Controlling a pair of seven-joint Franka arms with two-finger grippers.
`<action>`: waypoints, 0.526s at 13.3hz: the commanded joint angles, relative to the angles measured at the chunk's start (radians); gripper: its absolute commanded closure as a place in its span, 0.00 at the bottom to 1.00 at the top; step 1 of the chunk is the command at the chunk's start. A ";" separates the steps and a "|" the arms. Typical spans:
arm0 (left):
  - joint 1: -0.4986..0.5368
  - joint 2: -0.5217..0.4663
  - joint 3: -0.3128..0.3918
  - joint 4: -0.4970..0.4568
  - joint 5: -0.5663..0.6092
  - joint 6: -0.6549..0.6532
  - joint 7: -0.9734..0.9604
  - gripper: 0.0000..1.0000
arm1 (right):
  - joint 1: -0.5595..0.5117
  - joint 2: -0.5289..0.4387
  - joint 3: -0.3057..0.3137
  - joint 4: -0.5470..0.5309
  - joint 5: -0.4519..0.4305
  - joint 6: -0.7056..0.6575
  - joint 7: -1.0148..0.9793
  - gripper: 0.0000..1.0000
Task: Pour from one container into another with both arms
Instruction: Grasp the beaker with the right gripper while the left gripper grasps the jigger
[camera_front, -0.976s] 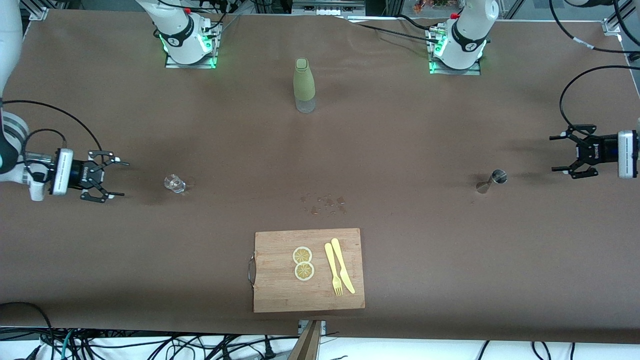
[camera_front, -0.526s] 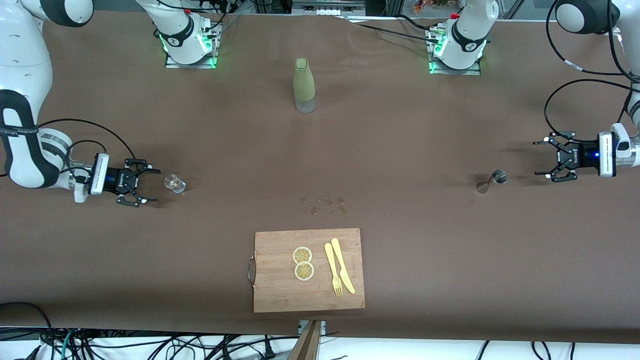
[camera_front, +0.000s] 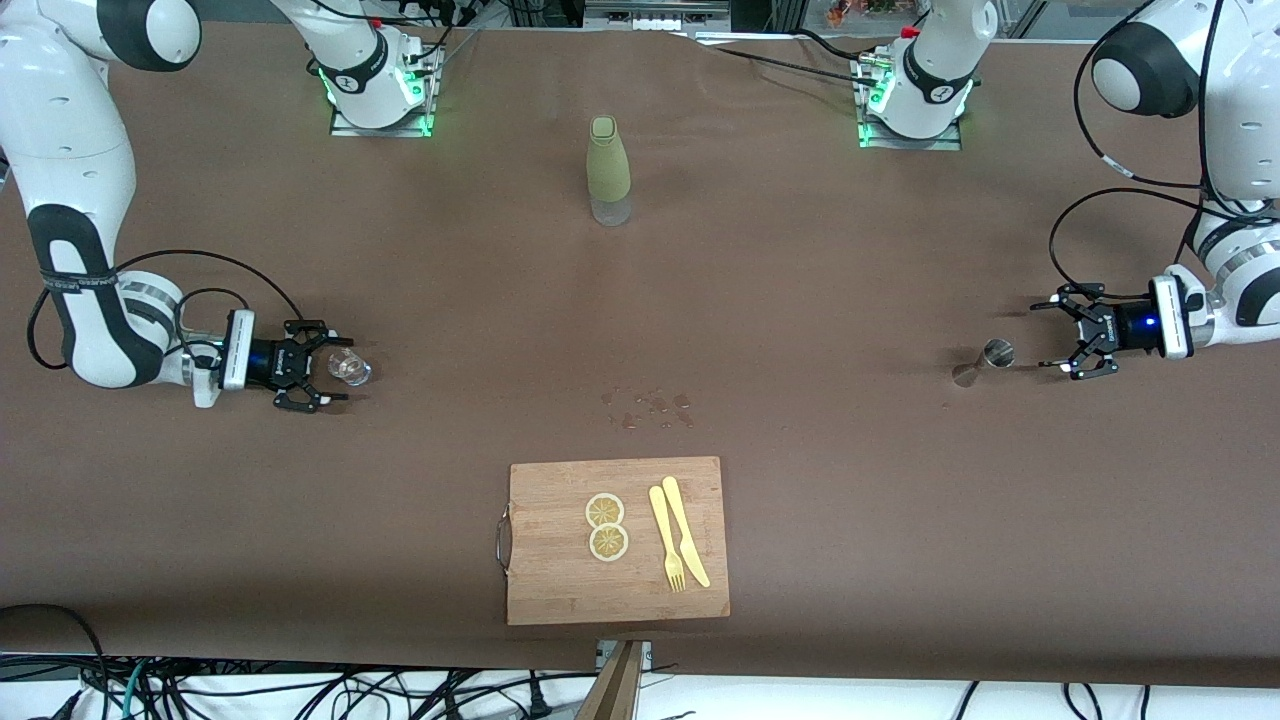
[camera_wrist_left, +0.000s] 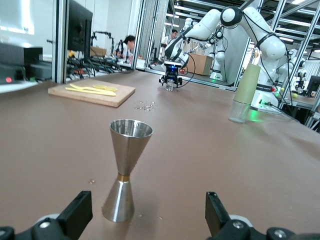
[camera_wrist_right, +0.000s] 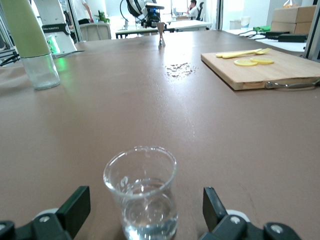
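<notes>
My right gripper isn't ready to close on the glass yet: the lower side of the glass is past the gripper's fingers, so it should move forward first.
A small clear glass (camera_front: 350, 368) with a little water stands toward the right arm's end of the table. My right gripper (camera_front: 338, 370) is low at the table, open, and the glass (camera_wrist_right: 141, 192) sits at the mouth of its jaws, touching neither finger. A steel jigger (camera_front: 985, 360) stands upright toward the left arm's end. My left gripper (camera_front: 1046, 336) is low and open beside it. In the left wrist view the jigger (camera_wrist_left: 125, 165) stands just ahead of the gripper (camera_wrist_left: 147, 216) and off-centre, closer to one finger (camera_wrist_left: 80, 212).
A green sleeved bottle (camera_front: 608, 170) stands between the two bases. A wooden cutting board (camera_front: 560, 585) lies near the front edge with two lemon slices (camera_front: 606, 526), a yellow fork and a knife (camera_front: 680, 545). Droplets (camera_front: 648, 408) dot the cloth just farther than the board.
Both arms have moved inward. The right gripper has closed the gap to the glass and the left gripper has come closer to the jigger. Both stayed open.
</notes>
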 joint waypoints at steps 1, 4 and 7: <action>0.007 0.050 -0.003 0.051 -0.055 -0.024 0.097 0.00 | -0.007 0.019 0.026 -0.006 0.031 -0.013 -0.036 0.00; -0.002 0.124 -0.018 0.093 -0.102 -0.039 0.105 0.00 | -0.007 0.030 0.036 -0.006 0.031 -0.013 -0.038 0.00; -0.012 0.137 -0.041 0.093 -0.104 -0.036 0.103 0.00 | -0.007 0.034 0.047 0.002 0.031 -0.014 -0.038 0.18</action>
